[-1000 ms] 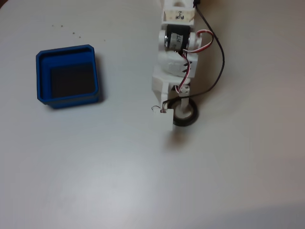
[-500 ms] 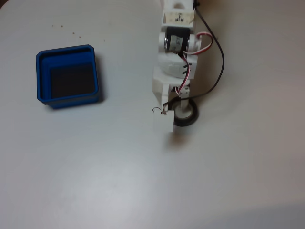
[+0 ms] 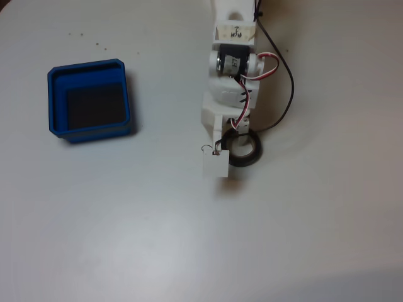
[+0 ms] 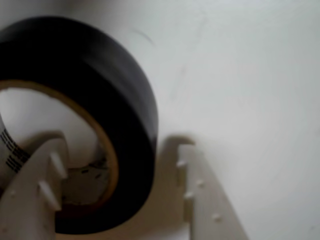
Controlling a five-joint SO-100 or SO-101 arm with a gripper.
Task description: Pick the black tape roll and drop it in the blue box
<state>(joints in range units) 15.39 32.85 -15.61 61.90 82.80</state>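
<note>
Next, my gripper grabs the black tape roll by its side (image 3: 228, 151) to drop it in the blue box.
The black tape roll (image 3: 254, 153) lies flat on the white table, right of centre in the fixed view. My gripper (image 3: 234, 146) hangs straight over its left side, and the white arm (image 3: 230, 94) reaches in from the top edge. In the wrist view the black tape roll (image 4: 125, 100) shows its beige core. One of my fingers (image 4: 42, 185) is inside the ring and the other finger (image 4: 200, 195) is outside. The gripper (image 4: 117, 150) is open astride the roll's wall, with a small gap at the outer finger. The blue box (image 3: 51, 100) stands well to the left, holding nothing.
A black cable (image 3: 291, 82) loops along the arm's right side down to the table near the roll. A few dark specks (image 3: 97, 44) dot the table above the box. Bare white table lies between box and roll.
The arm has dipped and shifted slightly toward the lower edge of the fixed view, settling the fingers around the roll's wall. Roll and box have not moved.
</note>
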